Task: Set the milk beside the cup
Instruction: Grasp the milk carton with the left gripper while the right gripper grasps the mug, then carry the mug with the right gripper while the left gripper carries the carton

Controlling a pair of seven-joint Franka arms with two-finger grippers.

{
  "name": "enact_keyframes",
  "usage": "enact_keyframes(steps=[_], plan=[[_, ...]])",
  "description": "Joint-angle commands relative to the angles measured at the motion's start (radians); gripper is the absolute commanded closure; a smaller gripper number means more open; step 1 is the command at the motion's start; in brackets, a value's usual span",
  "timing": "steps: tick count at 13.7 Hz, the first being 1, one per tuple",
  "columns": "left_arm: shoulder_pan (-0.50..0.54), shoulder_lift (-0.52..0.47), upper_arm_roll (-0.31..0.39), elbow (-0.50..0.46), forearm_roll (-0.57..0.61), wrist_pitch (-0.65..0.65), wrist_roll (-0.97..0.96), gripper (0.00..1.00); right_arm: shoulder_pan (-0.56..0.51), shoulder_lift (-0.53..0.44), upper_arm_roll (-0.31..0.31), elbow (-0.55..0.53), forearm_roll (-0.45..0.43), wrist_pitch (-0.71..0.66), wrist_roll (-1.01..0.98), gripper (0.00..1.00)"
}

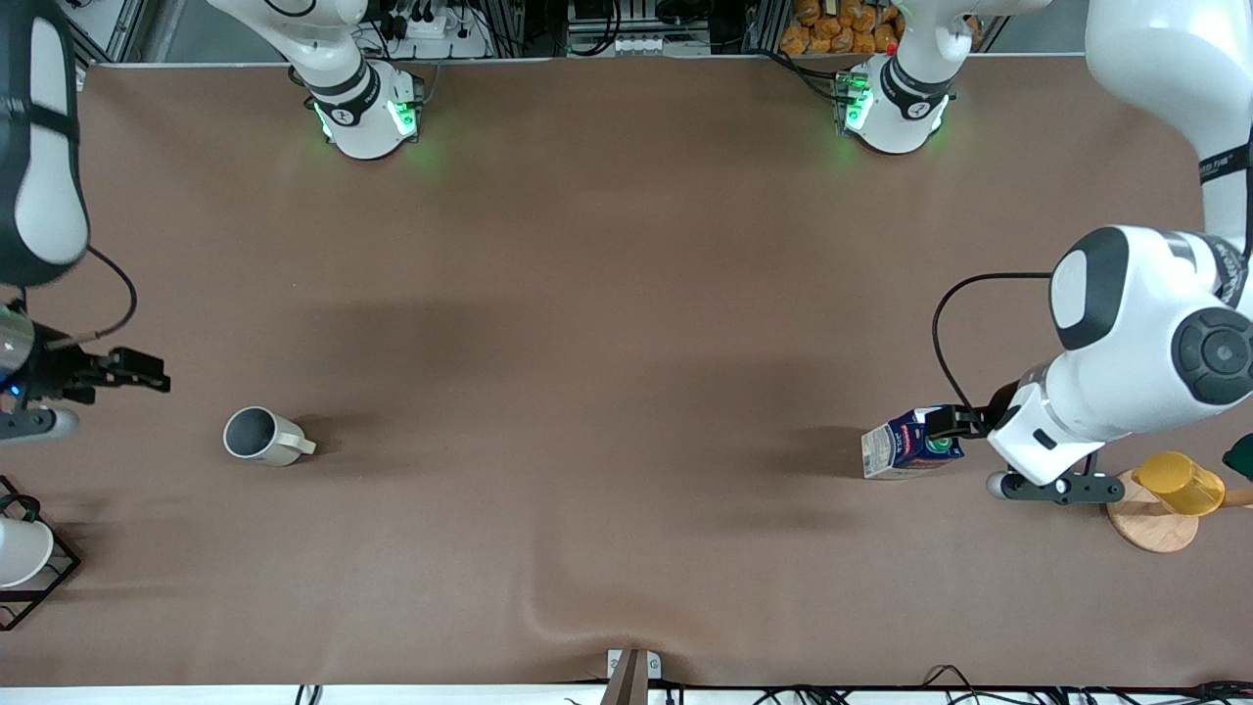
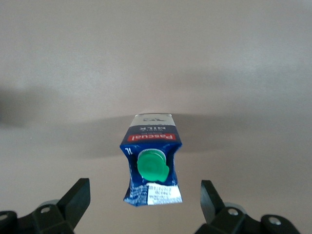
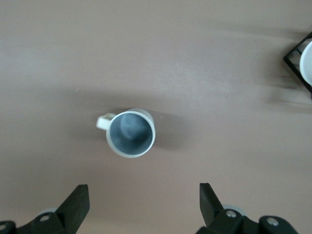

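The carton should next be gripped by its top around the green cap (image 1: 940, 430) with my left gripper, to place the milk beside the cup (image 1: 266, 436).
The milk (image 1: 905, 446), a dark-blue carton with a green cap and a red label band, stands on the brown table toward the left arm's end. My left gripper (image 1: 948, 423) is open just over its top. In the left wrist view the milk (image 2: 151, 161) shows between the spread fingertips (image 2: 80, 190), which do not touch it. The cup (image 1: 262, 436), an off-white mug with a grey inside, stands toward the right arm's end. My right gripper (image 1: 137, 377) is open and empty, near the cup but apart from it. In the right wrist view the cup (image 3: 130, 132) lies ahead of the right gripper (image 3: 142, 191).
A yellow cup (image 1: 1180, 483) hangs on a wooden mug (image 1: 1153, 527) stand close beside the left gripper. A white cup in a black wire rack (image 1: 24, 558) is at the right arm's end and also shows in the right wrist view (image 3: 303, 58). The table top has a soft shadow (image 1: 578, 619) near the front edge.
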Motion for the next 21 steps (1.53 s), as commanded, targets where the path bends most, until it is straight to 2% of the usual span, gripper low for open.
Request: enact_keyframes(steps=[1, 5, 7, 9, 10, 12, 15, 16, 17, 18, 19, 21], plan=[[-0.015, 0.026, 0.013, 0.034, 0.024, -0.001, -0.008, 0.00, -0.022, 0.033, 0.016, -0.077, -0.002, 0.121, -0.022, 0.00], [-0.015, 0.045, 0.008, 0.026, 0.024, -0.001, -0.017, 0.00, -0.039, 0.114, 0.018, -0.076, -0.001, 0.198, -0.067, 0.01], [-0.015, 0.055, 0.007, 0.023, 0.028, -0.001, -0.016, 0.00, -0.041, 0.157, 0.018, -0.077, -0.001, 0.259, -0.065, 0.12], [-0.015, 0.057, 0.004, 0.010, 0.030, -0.003, -0.012, 0.00, -0.039, 0.198, 0.021, -0.077, 0.002, 0.313, -0.051, 0.16], [-0.016, 0.057, 0.004, 0.003, 0.030, -0.003, -0.011, 0.00, -0.039, 0.217, 0.021, -0.076, 0.011, 0.327, -0.051, 0.24], [-0.016, 0.063, 0.004, 0.000, 0.033, -0.003, -0.009, 0.00, -0.039, 0.234, 0.021, -0.077, 0.044, 0.330, -0.053, 0.25], [-0.024, 0.078, 0.004, -0.001, 0.032, -0.003, -0.012, 0.00, -0.023, 0.260, 0.023, -0.079, 0.053, 0.335, -0.051, 0.35], [-0.024, 0.084, 0.004, -0.001, 0.033, -0.004, -0.012, 0.00, -0.020, 0.258, 0.023, -0.082, 0.053, 0.329, -0.050, 0.53], [-0.024, 0.088, 0.004, -0.001, 0.032, -0.004, -0.012, 0.00, -0.021, 0.257, 0.023, -0.082, 0.054, 0.323, -0.048, 0.78], [-0.024, 0.094, 0.004, 0.000, 0.033, -0.004, -0.012, 0.01, -0.021, 0.254, 0.024, -0.082, 0.054, 0.313, -0.047, 0.96], [-0.024, 0.098, 0.007, 0.000, 0.033, -0.004, -0.012, 0.03, -0.021, 0.251, 0.024, -0.081, 0.054, 0.297, -0.047, 1.00], [-0.024, 0.114, 0.008, 0.003, 0.035, -0.003, -0.011, 0.08, -0.021, 0.246, 0.024, -0.071, 0.054, 0.277, -0.047, 1.00]])
